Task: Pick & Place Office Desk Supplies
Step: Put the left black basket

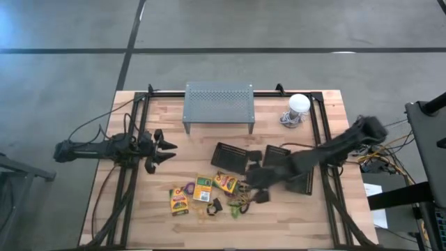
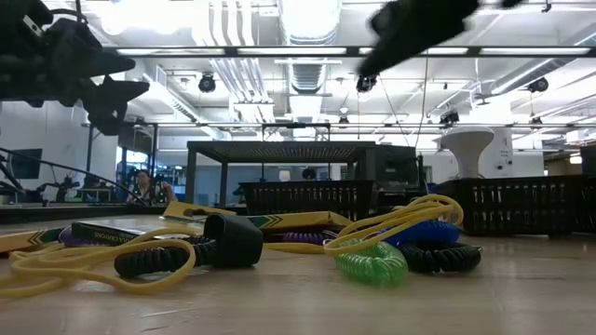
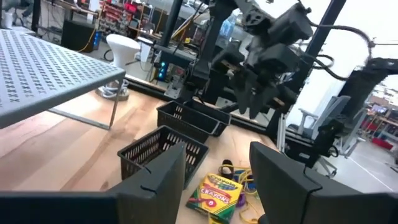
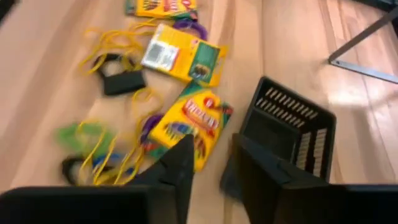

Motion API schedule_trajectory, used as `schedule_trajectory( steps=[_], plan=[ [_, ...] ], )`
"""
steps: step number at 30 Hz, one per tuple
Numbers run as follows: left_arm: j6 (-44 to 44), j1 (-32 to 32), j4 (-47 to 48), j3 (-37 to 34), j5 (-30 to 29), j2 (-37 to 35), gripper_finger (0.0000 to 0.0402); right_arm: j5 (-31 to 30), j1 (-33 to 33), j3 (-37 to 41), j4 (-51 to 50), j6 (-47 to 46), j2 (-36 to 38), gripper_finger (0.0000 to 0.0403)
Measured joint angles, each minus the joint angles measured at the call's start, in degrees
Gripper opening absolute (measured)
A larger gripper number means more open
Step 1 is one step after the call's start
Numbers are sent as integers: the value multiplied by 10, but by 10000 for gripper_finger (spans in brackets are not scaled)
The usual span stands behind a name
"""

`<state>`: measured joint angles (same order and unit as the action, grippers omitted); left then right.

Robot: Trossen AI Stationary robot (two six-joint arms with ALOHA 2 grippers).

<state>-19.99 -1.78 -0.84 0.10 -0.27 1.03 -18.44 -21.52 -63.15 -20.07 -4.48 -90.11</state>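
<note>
I need to grab the black basket by its side's top rim (image 4: 246, 118) with my right gripper next. Then I can put the basket on the grey perforated shelf.
Three yellow-and-green crayon boxes (image 1: 179, 202) (image 1: 203, 189) (image 1: 225, 183) lie flat on the wooden table near its front middle. Beside them is a tangle of yellow, purple and green rubber bands (image 1: 240, 203) and a small black clip (image 1: 214, 206). My right gripper (image 4: 212, 142) hangs slanting down above the rightmost crayon box (image 4: 186, 121) and a black basket (image 4: 283, 134). Its fingers stand apart with nothing between them. My left gripper (image 1: 164, 150) waits level at the table's left, open and empty.
Three black mesh baskets (image 1: 230, 157) (image 1: 275, 155) (image 1: 301, 183) stand on the table, right of the middle. A grey perforated shelf (image 1: 218, 104) stands at the far middle, with a white bulb-like object (image 1: 298, 106) to its right. Black frame rails (image 1: 327, 181) run along both sides.
</note>
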Motion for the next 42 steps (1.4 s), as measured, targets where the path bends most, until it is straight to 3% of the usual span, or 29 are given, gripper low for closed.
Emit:
schedule_trajectory(
  steps=[7, 14, 21, 29, 35, 42],
  plan=[
    [17, 0, 0, 0, -2, 9, 186, 5, 47, -148, -95, -85, -153, 186],
    [6, 0, -2, 0, -21, 34, 186, 13, 83, -227, -175, -112, -257, 198],
    [4, 0, -4, 0, -39, 59, 186, 62, 111, -237, -191, -117, -288, 147],
    [4, 0, -8, 0, -57, 67, 186, 65, 118, -234, -187, -52, -272, 19],
    [4, 0, -8, 0, -57, 67, 186, 65, 118, -274, -188, 15, -241, 11],
    [0, 0, -8, 0, -62, 72, 186, 65, 166, -397, -178, 131, -213, 10]
  ],
)
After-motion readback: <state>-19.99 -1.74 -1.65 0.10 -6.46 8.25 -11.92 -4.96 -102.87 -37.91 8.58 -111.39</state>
